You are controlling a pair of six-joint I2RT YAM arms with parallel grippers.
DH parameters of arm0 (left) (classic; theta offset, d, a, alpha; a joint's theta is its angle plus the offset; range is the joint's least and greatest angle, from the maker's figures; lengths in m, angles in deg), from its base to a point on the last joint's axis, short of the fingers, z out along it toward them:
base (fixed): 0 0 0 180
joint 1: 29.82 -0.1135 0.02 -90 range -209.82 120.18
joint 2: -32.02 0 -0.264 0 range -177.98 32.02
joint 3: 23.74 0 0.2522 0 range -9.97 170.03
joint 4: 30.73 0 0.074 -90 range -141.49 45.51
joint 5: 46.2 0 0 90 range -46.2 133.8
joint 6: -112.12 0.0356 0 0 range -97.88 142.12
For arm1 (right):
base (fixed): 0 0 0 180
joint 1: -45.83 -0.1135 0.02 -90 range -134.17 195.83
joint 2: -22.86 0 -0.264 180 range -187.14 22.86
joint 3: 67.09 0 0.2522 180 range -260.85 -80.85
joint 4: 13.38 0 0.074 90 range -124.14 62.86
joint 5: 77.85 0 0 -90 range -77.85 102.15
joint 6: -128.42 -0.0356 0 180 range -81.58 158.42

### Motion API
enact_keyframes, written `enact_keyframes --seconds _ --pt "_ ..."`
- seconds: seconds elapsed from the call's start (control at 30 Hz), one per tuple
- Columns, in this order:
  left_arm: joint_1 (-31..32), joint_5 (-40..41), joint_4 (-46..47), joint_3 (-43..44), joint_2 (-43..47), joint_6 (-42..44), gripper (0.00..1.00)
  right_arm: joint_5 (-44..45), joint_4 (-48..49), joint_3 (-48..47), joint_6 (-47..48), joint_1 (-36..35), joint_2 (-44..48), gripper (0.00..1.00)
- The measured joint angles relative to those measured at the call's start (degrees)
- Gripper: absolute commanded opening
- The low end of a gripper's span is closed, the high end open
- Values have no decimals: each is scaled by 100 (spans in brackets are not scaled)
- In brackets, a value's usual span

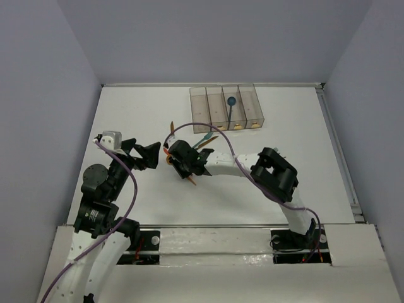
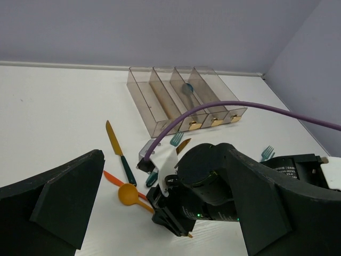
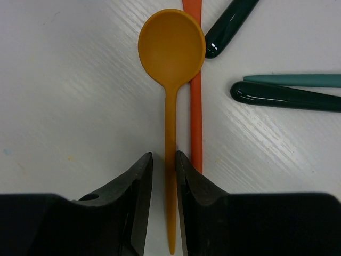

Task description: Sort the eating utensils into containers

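Note:
The orange spoon (image 3: 171,45) would stay on the tabletop if I lifted my right gripper now, because there is a gap between one finger and the handle (image 3: 170,164).
My right gripper (image 3: 164,156) is low over the table, its jaws straddling the handle of an orange spoon (image 3: 171,45). The right finger touches the handle and a thin gap shows at the left finger. The spoon lies flat beside a red-orange knife (image 3: 196,106). In the left wrist view the spoon (image 2: 128,193) pokes out under the right gripper (image 2: 178,226). My left gripper (image 1: 151,154) is open and empty, left of the pile. The containers (image 1: 201,104) stand at the back, with a blue spoon (image 1: 231,101) in the third bin.
An orange knife with a dark green handle (image 2: 117,146) lies left of the pile. Teal forks (image 2: 177,140) (image 2: 267,153) lie near the bins' front. Dark green handles (image 3: 287,96) and a teal one (image 3: 298,80) lie right of the spoon. A purple cable (image 2: 213,106) arcs over.

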Motion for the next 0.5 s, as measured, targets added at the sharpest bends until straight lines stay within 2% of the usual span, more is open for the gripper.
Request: enact_keyframes --seconds 0.2,0.33,0.5 --pt "0 0 0 0 0 0 99 26 -39 -181 2 -57 -179 26" --pt "0 0 0 0 0 0 99 70 -63 -181 2 -96 -190 11" --pt "0 0 0 0 4 0 99 109 -85 -205 -4 -98 -190 3"
